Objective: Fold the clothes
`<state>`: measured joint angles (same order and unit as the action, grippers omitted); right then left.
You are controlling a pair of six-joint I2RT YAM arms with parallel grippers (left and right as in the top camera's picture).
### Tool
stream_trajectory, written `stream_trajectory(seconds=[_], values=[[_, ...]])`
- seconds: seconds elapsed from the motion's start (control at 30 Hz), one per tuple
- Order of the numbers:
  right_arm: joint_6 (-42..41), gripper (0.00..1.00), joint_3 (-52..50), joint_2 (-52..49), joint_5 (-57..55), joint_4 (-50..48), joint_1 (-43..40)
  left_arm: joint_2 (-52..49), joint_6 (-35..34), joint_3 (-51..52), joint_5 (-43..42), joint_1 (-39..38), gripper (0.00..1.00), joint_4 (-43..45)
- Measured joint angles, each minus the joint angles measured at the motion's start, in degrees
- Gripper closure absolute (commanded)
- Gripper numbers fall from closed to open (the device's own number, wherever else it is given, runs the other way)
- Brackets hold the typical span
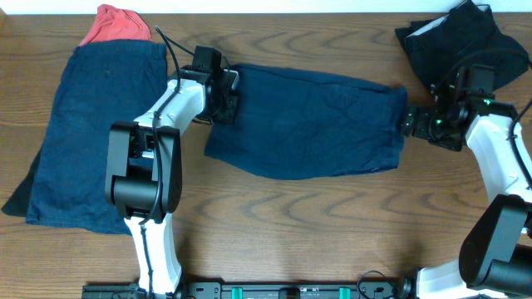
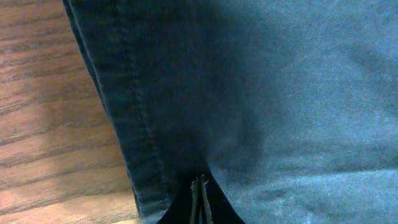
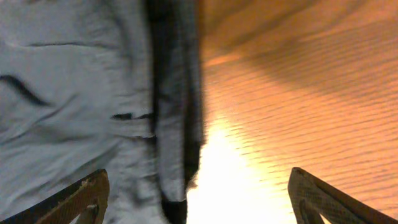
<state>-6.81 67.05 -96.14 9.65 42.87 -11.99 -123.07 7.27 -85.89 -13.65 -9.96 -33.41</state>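
I will next fold one end of the shorts across, so my right gripper will grab the navy shorts (image 1: 307, 120) at the waistband edge opposite my left gripper.
The clothes in work are dark navy shorts (image 1: 307, 120) spread flat across the middle of the table. My left gripper (image 1: 224, 101) is at their left edge. In the left wrist view its fingers (image 2: 199, 196) are pressed together with the navy cloth (image 2: 261, 93) puckering up around the tips, so it is shut on a pinch of the shorts just inside the stitched hem (image 2: 134, 124). My right gripper (image 1: 409, 123) is at the shorts' right edge and open. Its fingers straddle the hem (image 3: 171, 124), one fingertip (image 3: 81, 196) over cloth, the other over bare wood.
A second navy garment (image 1: 91, 141) lies at the far left with a red one (image 1: 116, 25) showing at its top. A crumpled black garment (image 1: 461, 41) sits at the back right, close behind the right arm. The table is brown wood (image 1: 291, 224).
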Motion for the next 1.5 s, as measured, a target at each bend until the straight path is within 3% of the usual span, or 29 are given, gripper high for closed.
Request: stream_trajectory(seconds=[0.57,0.93,1.0,1.07,1.2,1.33,1.5], values=[[-8.07,0.3,-18.67,-0.44,5.68,-27.82,-0.55,-0.5,-1.46,-0.68,-0.13,0.0,0.94,-0.02],[-13.25,0.34,-18.43,-7.15,11.87,-40.06,-0.59,-0.5,-1.46,-0.68,-0.13,0.0,0.94,-0.02],[-13.84,0.39,-17.9,-8.35,13.22,-41.77,-0.61,-0.5,-1.46,-0.7,-0.13,0.0,0.94,-0.02],[-14.69,0.53,-17.33,-9.62,14.64,-43.06,-0.66,-0.5,-1.46,-0.7,-0.13,0.0,0.94,-0.02],[-17.0,0.99,-17.05,-11.37,16.2,-43.34,-0.87,-0.52,-1.46,-0.72,-0.13,0.0,0.94,-0.04],[-19.17,0.99,-15.76,-12.02,17.03,-40.24,-1.09,-0.52,-1.49,-0.72,-0.13,0.0,0.94,-0.04],[-17.66,0.99,-10.05,-13.31,19.12,-28.46,-2.21,-0.52,-1.68,-0.74,-0.13,0.0,0.94,-0.15]])
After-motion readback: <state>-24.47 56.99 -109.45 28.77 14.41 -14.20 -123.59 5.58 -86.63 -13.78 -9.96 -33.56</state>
